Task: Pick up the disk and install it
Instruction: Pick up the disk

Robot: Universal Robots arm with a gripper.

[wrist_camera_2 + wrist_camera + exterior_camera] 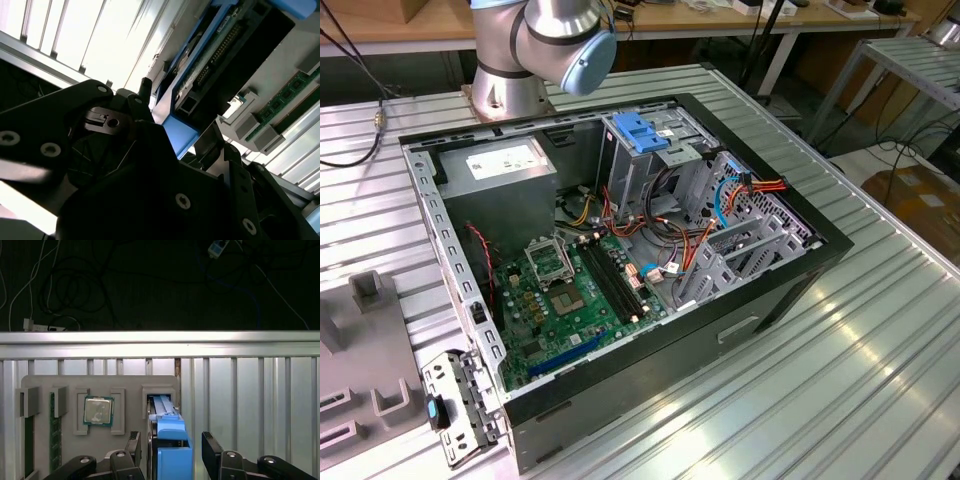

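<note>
The grey slot's sides wrap around one end of the disk (169,416), so the robot's gripper will next grab the disk by its exposed blue carrier sides to install it.
The disk (169,416) stands on edge in a slot of a grey fixture tray (100,382), and its bright blue carrier rail and handle face me in the first wrist view. My gripper (172,437) is open and straddles the blue handle. One dark finger (134,447) stands on each side, with a small gap to the carrier. In the second wrist view the disk (212,57) appears close up, with its connector edge and blue frame just past the dark gripper body.
The open computer case (800,270) lies on the slatted metal table, with its motherboard (570,300) exposed and a tall grey drive cage topped by a blue bracket (640,132). The fixture tray (370,340) also holds a processor chip (98,410) and memory sticks (51,435).
</note>
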